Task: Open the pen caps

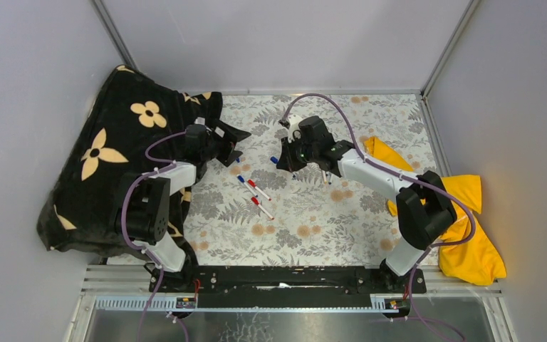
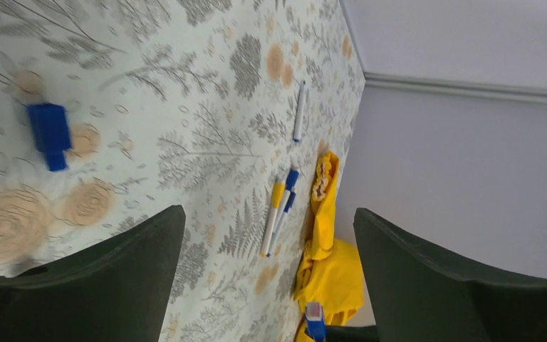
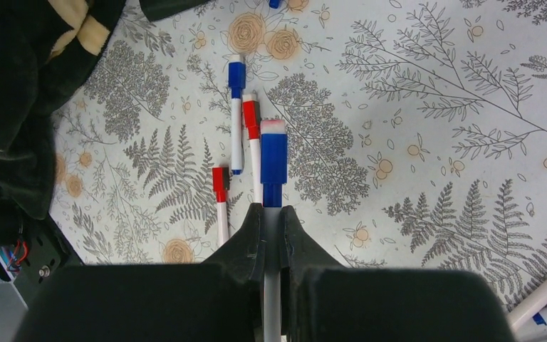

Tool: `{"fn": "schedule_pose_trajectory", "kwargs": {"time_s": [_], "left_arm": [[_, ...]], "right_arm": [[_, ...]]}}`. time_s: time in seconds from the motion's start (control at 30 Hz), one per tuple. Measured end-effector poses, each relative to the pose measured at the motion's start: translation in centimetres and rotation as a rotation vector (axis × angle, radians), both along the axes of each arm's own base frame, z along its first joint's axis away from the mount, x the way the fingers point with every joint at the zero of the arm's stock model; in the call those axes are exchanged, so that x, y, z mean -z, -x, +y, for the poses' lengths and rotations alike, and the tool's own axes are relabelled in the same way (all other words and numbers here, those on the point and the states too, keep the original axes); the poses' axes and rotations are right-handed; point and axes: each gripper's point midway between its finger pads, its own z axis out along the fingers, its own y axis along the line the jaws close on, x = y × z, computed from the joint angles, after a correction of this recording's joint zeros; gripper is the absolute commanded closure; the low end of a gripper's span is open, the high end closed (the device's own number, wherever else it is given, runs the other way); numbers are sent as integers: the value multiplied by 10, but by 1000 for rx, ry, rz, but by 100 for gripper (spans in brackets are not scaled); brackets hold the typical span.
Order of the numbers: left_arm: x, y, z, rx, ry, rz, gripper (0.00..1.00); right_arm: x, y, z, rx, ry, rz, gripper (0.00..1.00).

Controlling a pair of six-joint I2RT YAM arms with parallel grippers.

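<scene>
Next, my left gripper grabs the blue cap [image 1: 275,160] to pull it off the body of the white pen that my right gripper holds.
My right gripper [image 3: 271,208] [image 1: 285,165] is shut on a white pen barrel. That pen's blue cap end [image 3: 273,160] [image 1: 274,159] sticks out past the fingertips, above the table. My left gripper [image 2: 268,214] [image 1: 233,151] stands wide open with nothing between its fingers, just left of the held pen. A loose blue cap [image 2: 48,134] lies blurred on the cloth near it. Three pens [image 3: 236,114] [image 1: 255,191], blue- and red-capped, lie under the held pen. More pens [image 2: 278,210], one with a yellow cap, lie beside the yellow cloth.
A black flowered blanket [image 1: 114,157] fills the left side, right behind the left arm. A yellow cloth [image 1: 463,214] lies crumpled at the right edge by the right arm. A single pen [image 2: 299,110] lies apart. Grey walls close the table on three sides.
</scene>
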Motion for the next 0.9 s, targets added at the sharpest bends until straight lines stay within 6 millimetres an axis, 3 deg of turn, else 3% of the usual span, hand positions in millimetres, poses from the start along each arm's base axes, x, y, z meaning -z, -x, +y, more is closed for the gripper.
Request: {"fn": "schedule_pose_trajectory", "kwargs": {"time_s": [0.4, 0.9], "left_arm": [[-17, 25, -63, 153, 39, -41, 9], [-19, 40, -87, 193, 85, -24, 29]], "right_arm": [[4, -11, 11, -5, -14, 2, 100], [-2, -30, 27, -5, -49, -27, 100]]}}
